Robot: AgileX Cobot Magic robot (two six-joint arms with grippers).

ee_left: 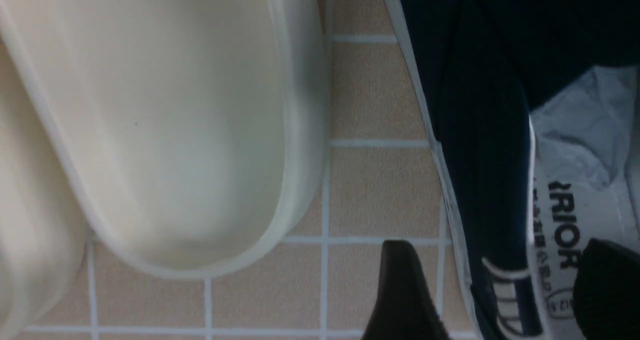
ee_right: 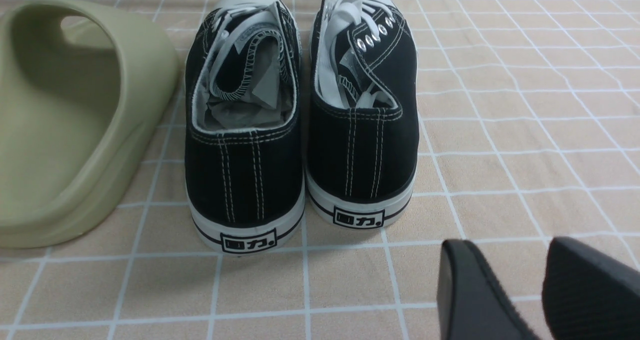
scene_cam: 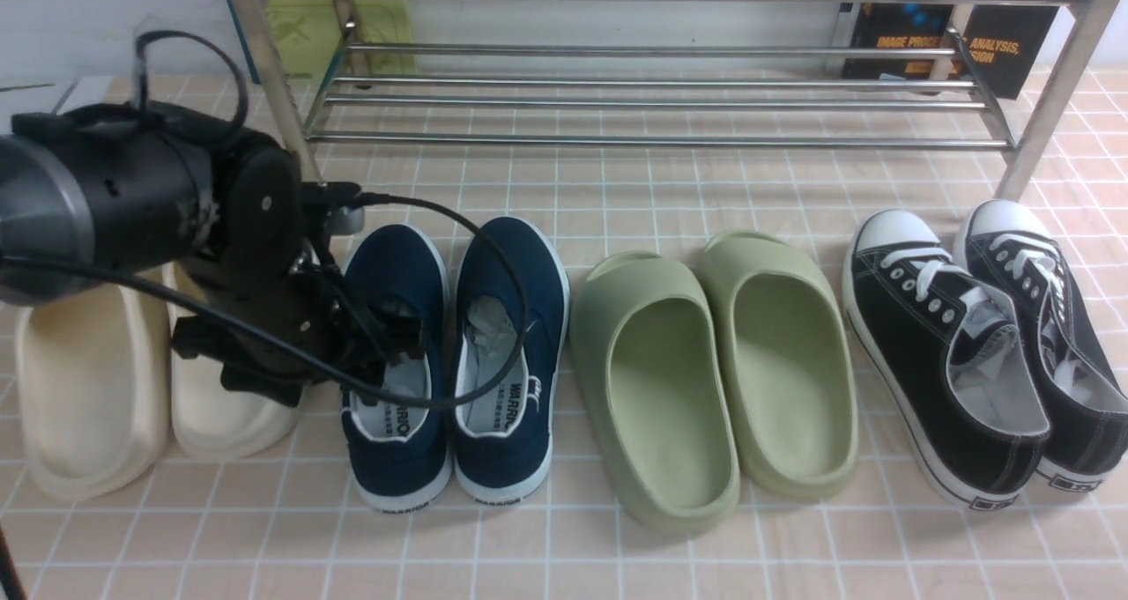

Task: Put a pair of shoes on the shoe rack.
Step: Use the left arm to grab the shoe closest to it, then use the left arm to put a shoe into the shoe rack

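My left gripper grabs the navy canvas shoe by its outer side [scene_cam: 351,429] next, since the other navy shoe [scene_cam: 513,362] stands tight against this shoe's inner side.
The two navy slip-on shoes stand side by side on the tiled floor, the left shoe [scene_cam: 397,292] and the right shoe [scene_cam: 515,274], heels towards me, with paper stuffing inside. My left gripper [scene_cam: 374,344] is open and low over the left shoe's heel. In the left wrist view the gripper [ee_left: 495,260] straddles that shoe's outer side wall [ee_left: 480,130]: one finger is over the floor outside it and the other is over the white lining inside. The silver shoe rack [scene_cam: 652,107] stands behind the row of shoes with bare shelves. My right gripper [ee_right: 507,250] is open and empty above the floor.
Cream slides [scene_cam: 88,380] lie right beside my left arm and also show in the left wrist view [ee_left: 175,105]. Green slides [scene_cam: 714,362] lie right of the navy pair. Black lace-up sneakers [scene_cam: 961,344] stand at the far right, ahead of my right gripper [ee_right: 300,130]. Books [scene_cam: 969,45] lean behind the rack.
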